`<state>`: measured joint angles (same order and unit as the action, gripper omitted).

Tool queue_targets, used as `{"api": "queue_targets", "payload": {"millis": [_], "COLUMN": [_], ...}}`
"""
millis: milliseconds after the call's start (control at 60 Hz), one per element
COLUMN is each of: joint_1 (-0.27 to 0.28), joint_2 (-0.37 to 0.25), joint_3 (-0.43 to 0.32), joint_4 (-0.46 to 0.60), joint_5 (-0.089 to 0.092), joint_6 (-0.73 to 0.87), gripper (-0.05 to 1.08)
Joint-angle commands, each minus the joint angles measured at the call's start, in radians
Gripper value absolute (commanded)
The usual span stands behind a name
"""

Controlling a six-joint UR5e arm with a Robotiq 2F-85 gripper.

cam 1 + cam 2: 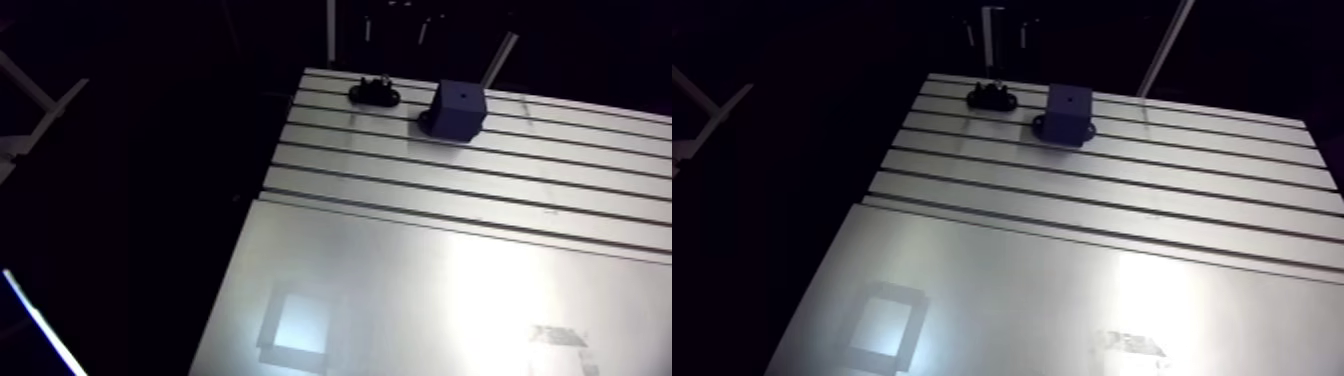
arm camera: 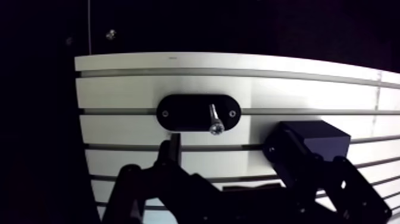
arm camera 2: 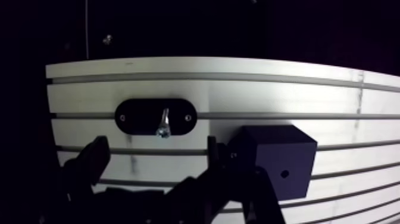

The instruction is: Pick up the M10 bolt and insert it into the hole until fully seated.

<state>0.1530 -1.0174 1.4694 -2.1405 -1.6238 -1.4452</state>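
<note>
The bolt's body stands sunk in the black holder, so my gripper should grab the bolt by its raised head next.
A black oval holder sits on the slotted table near its far edge. The M10 bolt stands in the holder, its shiny head tilted towards me. Beside the holder is a dark cube block with a small hole in one face. The arm view shows the holder and the block side by side at the table's far end. My gripper hovers just short of the holder. It is open, with nothing between its fingers. One finger overlaps the block.
A smooth metal plate covers the near part of the table and carries bright reflections. Long slots run across the far part. Past the table's left edge everything is dark.
</note>
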Motion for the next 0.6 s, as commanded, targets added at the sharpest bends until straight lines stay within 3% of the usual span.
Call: {"api": "queue_targets", "payload": {"millis": [17,600], "joint_1": [0.000,0.002], "joint_2": [0.019,0.039], "joint_3": [0.004,0.028], "joint_4": [-0.011,-0.025], "joint_5": [0.005,0.008], "joint_6": [-0.004,-0.017], "gripper": [0.21,0.39]}}
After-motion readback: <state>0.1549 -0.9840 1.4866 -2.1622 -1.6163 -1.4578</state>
